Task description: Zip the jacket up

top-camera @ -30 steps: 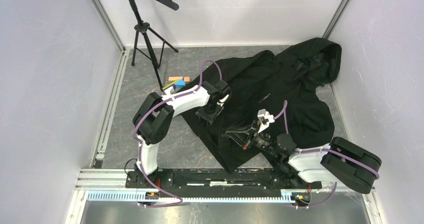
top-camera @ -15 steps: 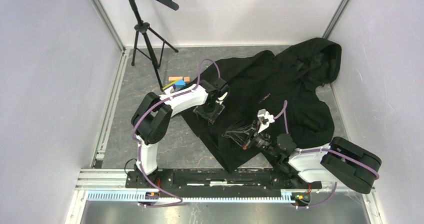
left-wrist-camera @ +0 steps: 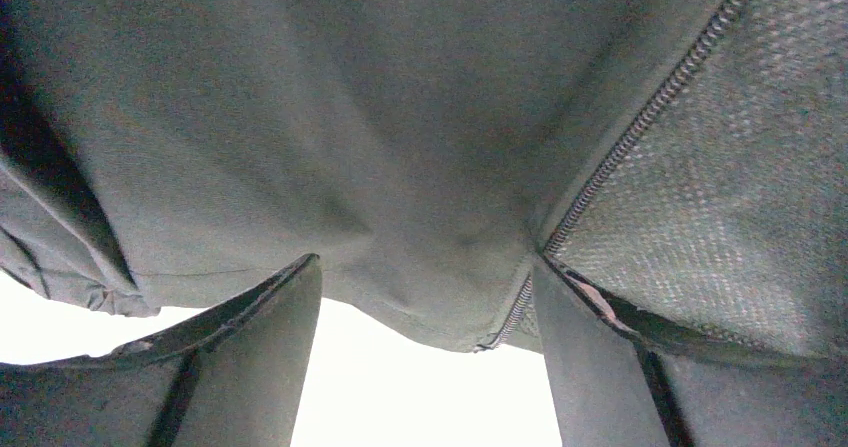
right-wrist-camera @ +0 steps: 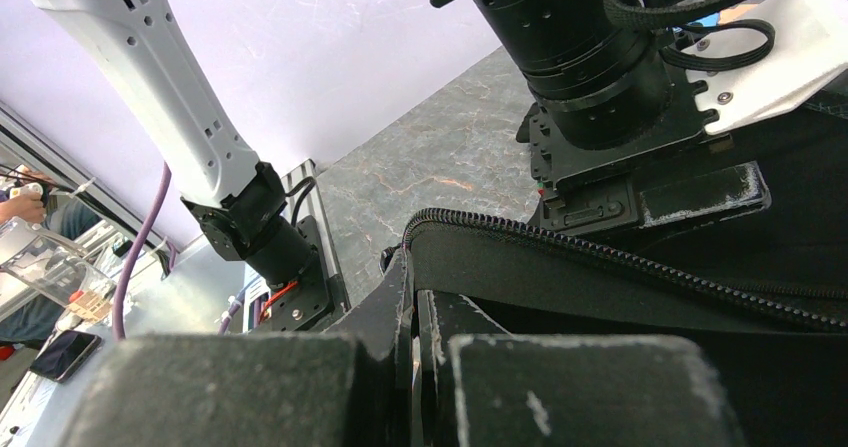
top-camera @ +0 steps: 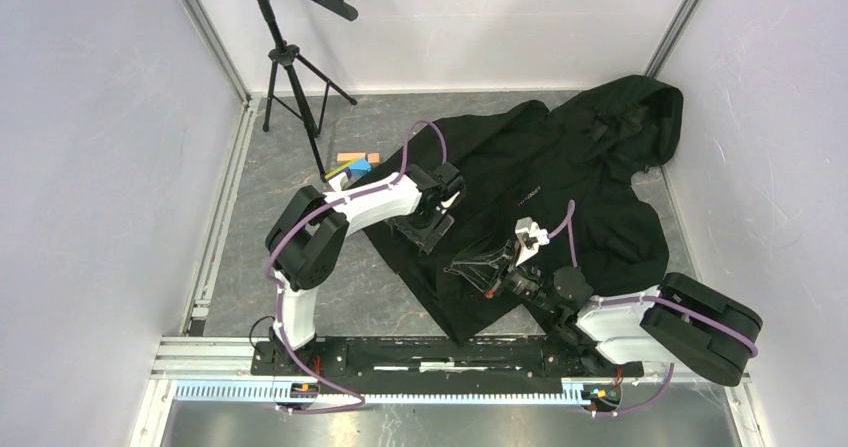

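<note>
I will bring both edges of the jacket together for zipping, so next I will grab the jacket's front edge where the zipper teeth end (top-camera: 402, 268) (left-wrist-camera: 490, 345) with my left gripper.
The black hooded jacket (top-camera: 560, 182) lies spread on the grey table, hood toward the back right. My left gripper (top-camera: 426, 229) hovers over its left front edge with the jaws wide open. In the left wrist view, fabric (left-wrist-camera: 350, 117) and a line of zipper teeth (left-wrist-camera: 640, 127) hang between the spread fingers (left-wrist-camera: 600, 367) of that gripper (left-wrist-camera: 425, 362), and nothing is pinched. My right gripper (top-camera: 472, 267) is shut on the jacket's lower front edge. In the right wrist view, zipper teeth (right-wrist-camera: 600, 257) run out from the closed tips of that gripper (right-wrist-camera: 412, 307).
A black tripod stand (top-camera: 290, 67) rises at the back left. Small coloured blocks (top-camera: 355, 162) lie just left of the jacket. White walls enclose the table on three sides, and a metal rail (top-camera: 420, 352) carries both arm bases along the near edge.
The left gripper's jaws have opened wide and its wrist has shifted slightly over the jacket's edge. The right arm and its grip have not moved.
</note>
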You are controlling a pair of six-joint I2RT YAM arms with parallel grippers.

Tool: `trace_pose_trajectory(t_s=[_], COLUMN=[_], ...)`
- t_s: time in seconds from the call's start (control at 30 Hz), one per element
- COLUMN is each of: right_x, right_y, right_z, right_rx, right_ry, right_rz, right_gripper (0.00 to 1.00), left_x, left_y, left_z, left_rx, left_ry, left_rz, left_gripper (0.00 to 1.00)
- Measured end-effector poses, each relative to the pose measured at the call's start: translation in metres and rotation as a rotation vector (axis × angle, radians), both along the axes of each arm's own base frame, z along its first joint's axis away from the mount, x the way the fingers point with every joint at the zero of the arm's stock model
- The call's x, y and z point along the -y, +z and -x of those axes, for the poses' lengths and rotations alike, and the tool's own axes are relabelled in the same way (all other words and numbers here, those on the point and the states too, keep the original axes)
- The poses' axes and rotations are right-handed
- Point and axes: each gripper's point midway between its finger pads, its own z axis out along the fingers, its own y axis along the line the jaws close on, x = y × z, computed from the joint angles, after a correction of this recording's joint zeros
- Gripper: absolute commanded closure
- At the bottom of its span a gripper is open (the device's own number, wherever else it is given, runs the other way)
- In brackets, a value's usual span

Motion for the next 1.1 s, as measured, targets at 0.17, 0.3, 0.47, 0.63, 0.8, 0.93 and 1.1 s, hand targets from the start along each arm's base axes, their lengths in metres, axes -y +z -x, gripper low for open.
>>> trace_pose_trajectory(t_s=[0.17, 0.3, 0.47, 0.63, 0.8, 0.93, 1.1], right_x=[0.000, 0.000, 0.000, 0.000, 0.000, 0.000, -0.001], right_y=[0.000, 0.001, 0.002, 0.002, 0.001, -0.001, -0.004], right_z=[0.000, 0.000, 0.000, 0.000, 0.000, 0.000, 0.000], right_rx=[0.000, 0.001, 0.003, 0.004, 0.002, -0.001, -0.008], right_ry=[0.000, 0.000, 0.000, 0.000, 0.000, 0.001, 0.001], right_rz=[0.000, -0.002, -0.005, -0.005, -0.003, 0.001, 0.011], right_gripper=[1.00, 1.00, 1.00, 1.00, 1.00, 1.00, 1.00], left_x=[-0.006, -0.010, -0.012, -0.016, -0.016, -0.014, -0.003], left_y=[-0.004, -0.007, -0.009, -0.007, -0.004, 0.001, 0.018], left_z=[-0.003, -0.005, -0.007, -0.013, -0.017, -0.017, -0.016], left_rx=[0.002, -0.007, -0.007, 0.009, 0.017, 0.016, 0.006], left_ry=[0.011, 0.022, 0.029, 0.041, 0.049, 0.050, 0.061], left_rz=[-0.025, -0.034, -0.043, -0.056, -0.048, -0.025, 0.097], left_gripper=[0.20, 0.33, 0.47, 0.53, 0.66, 0.87, 0.94])
